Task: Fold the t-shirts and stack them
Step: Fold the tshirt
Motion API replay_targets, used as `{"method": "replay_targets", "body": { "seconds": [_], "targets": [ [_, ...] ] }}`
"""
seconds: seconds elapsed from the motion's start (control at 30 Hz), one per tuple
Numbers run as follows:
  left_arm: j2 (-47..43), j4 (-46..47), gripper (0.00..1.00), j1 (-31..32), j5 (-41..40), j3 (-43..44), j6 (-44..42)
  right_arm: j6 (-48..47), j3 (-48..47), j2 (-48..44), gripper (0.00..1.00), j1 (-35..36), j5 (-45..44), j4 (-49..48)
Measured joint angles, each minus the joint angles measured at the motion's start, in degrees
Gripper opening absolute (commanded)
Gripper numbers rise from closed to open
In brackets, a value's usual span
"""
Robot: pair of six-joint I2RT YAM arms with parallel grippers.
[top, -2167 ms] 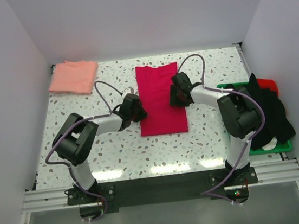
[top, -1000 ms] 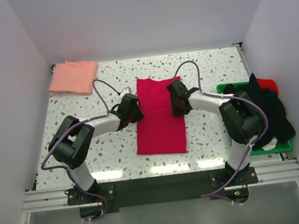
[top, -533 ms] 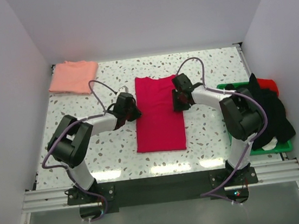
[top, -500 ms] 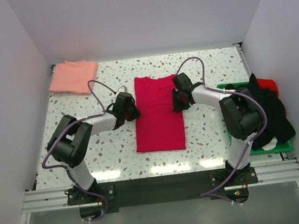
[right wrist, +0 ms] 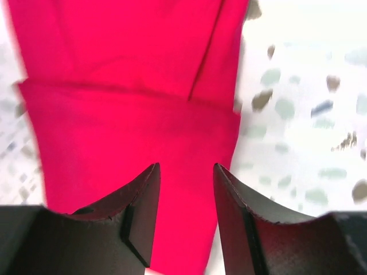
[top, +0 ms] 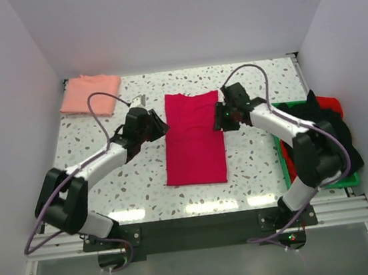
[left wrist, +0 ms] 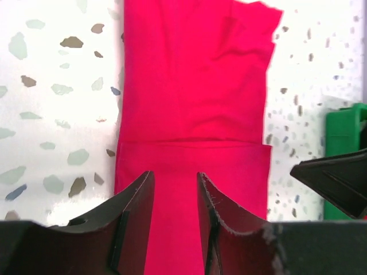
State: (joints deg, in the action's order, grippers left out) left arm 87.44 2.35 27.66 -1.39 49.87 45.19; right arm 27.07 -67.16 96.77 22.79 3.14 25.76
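The near end of the t-shirt needs to be folded over next, so the left gripper should grab the crimson-red t-shirt's near-end corner (top: pixel 169 183), across from the right gripper's corner.
A crimson-red t-shirt (top: pixel 194 139) lies flat mid-table, folded into a long narrow strip, with a fold line across it (left wrist: pixel 195 86) (right wrist: pixel 126 114). The pale salmon-pink t-shirt (top: pixel 90 95) sits folded at the far left corner. My left gripper (top: pixel 161 125) hovers at the red shirt's left edge, jaws open with nothing between them (left wrist: pixel 175 177). At the strip's right edge hangs my right gripper (top: pixel 219 121), open too and holding nothing (right wrist: pixel 186 169). Beneath both pairs of jaws only red cloth shows.
A green tray (top: pixel 285 158) stands at the right edge, heaped with black cloth (top: pixel 328 136) and a bit of red (top: pixel 329 101). Its green corner (left wrist: pixel 344 132) shows in the left wrist view. White walls close in the table on three sides.
Both grippers have opened and let go of the red shirt's side edges. The arms have stretched out and lifted a little; the shirt has slid a little toward me.
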Motion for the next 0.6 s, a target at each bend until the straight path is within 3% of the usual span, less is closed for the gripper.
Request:
{"method": "replay_targets", "body": {
  "seconds": [0.3, 0.6],
  "targets": [
    [-21.9, -5.7, 0.48, 0.0, 3.1, -16.4, 0.2, 6.1, 24.6, -26.6, 0.46, 0.4, 9.9, -0.9],
    [-27.6, -9.2, 0.51, 0.2, 13.3, -30.1, 1.5, 14.8, 41.7, -38.1, 0.46, 2.3, 16.3, -1.8]
  ]
}}
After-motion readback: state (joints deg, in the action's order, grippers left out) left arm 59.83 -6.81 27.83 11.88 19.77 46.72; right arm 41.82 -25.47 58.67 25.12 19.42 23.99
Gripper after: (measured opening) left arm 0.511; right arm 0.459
